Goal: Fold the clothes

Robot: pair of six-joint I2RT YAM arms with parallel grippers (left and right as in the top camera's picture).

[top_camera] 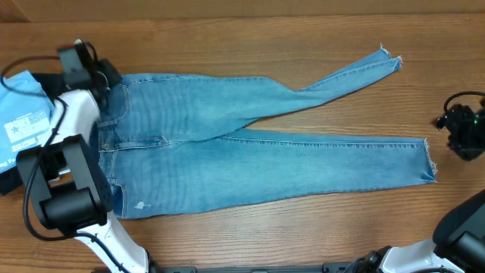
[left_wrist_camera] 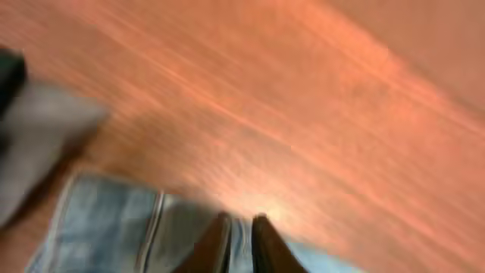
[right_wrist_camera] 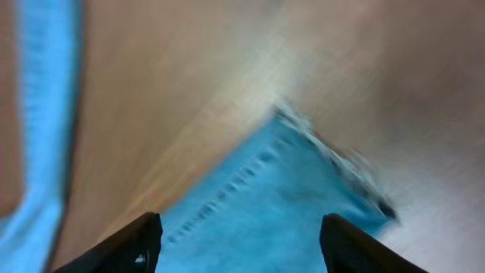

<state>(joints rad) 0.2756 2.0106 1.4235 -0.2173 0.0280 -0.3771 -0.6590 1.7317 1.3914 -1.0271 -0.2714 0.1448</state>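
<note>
I should next grab the far leg of the jeans by its frayed hem with my right gripper and pull it out straight beside the near leg (top_camera: 326, 163). That will take out the bend in the far leg.
The light-wash jeans (top_camera: 227, 152) lie flat on the wooden table, waistband at the left, both legs running right to frayed hems. My left gripper (top_camera: 108, 80) is at the waistband's far corner. In the blurred left wrist view its fingers (left_wrist_camera: 240, 224) are nearly together with a fold of the denim (left_wrist_camera: 98, 231) between them. My right gripper (top_camera: 445, 123) hovers off the right end of the near leg's hem (top_camera: 430, 161). In the right wrist view its fingers (right_wrist_camera: 239, 235) are wide open and empty, with the frayed hem corner (right_wrist_camera: 273, 189) beneath them.
A light blue package with white print (top_camera: 21, 121) lies at the left table edge beside the left arm, with a dark item (top_camera: 6, 180) below it. A blurred grey shape (left_wrist_camera: 38, 140) sits left of the waistband. Bare wood (top_camera: 227, 45) surrounds the jeans.
</note>
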